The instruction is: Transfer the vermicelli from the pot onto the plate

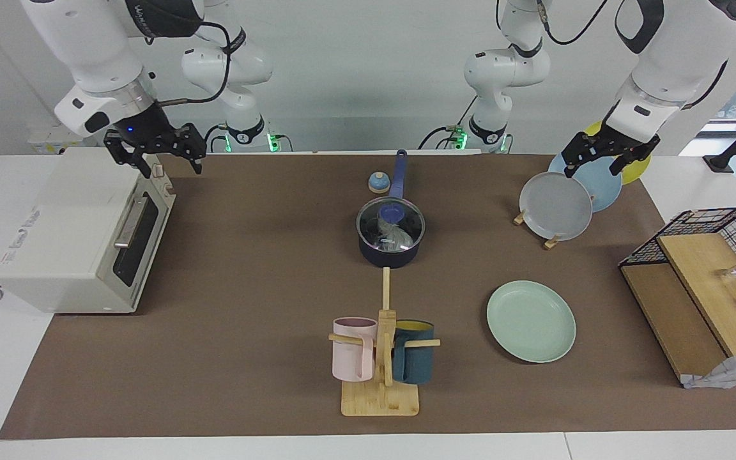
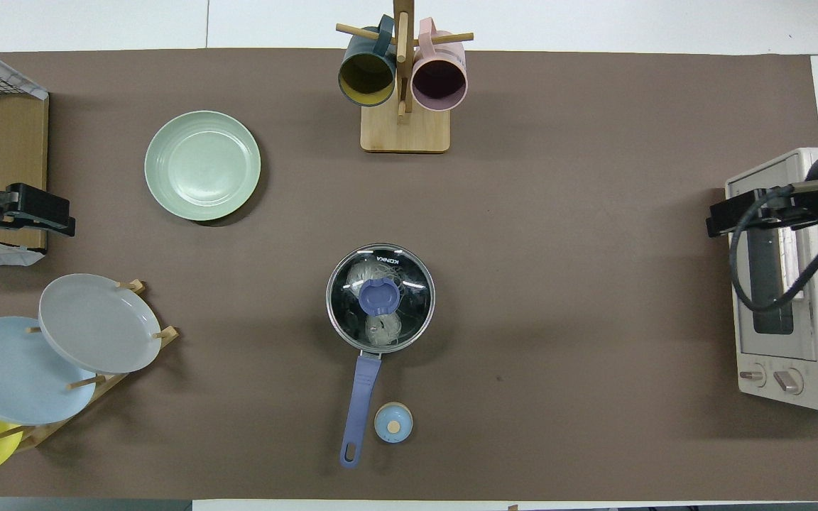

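Note:
Next, my right gripper picks up the lid by its narrow blue knob (image 2: 380, 297), since the glass disc spreads across the whole pot, too wide for the fingers.
The dark navy pot (image 1: 390, 252) (image 2: 344, 319) stands mid-table, its long blue handle pointing toward the robots. A glass lid with a blue knob (image 1: 391, 209) (image 2: 379, 296) covers it. Through the glass I see the whitish vermicelli (image 1: 397, 239) (image 2: 383, 329) inside. The mint-green plate (image 1: 531, 321) (image 2: 202, 165) lies bare, farther from the robots than the pot, toward the left arm's end. My right gripper (image 1: 172, 167) (image 2: 725, 216) hangs open over the toaster's edge. My left gripper (image 1: 590, 169) (image 2: 61, 220) waits open above the plate rack.
A toaster oven (image 1: 80, 230) (image 2: 785, 284) sits at the right arm's end. A rack holds grey (image 1: 556, 206) (image 2: 96, 323), light blue and yellow plates. A wooden mug tree (image 1: 381, 396) (image 2: 403, 131), a small blue lidded jar (image 1: 378, 183) (image 2: 393, 422) and a wire basket (image 1: 700, 223) also stand here.

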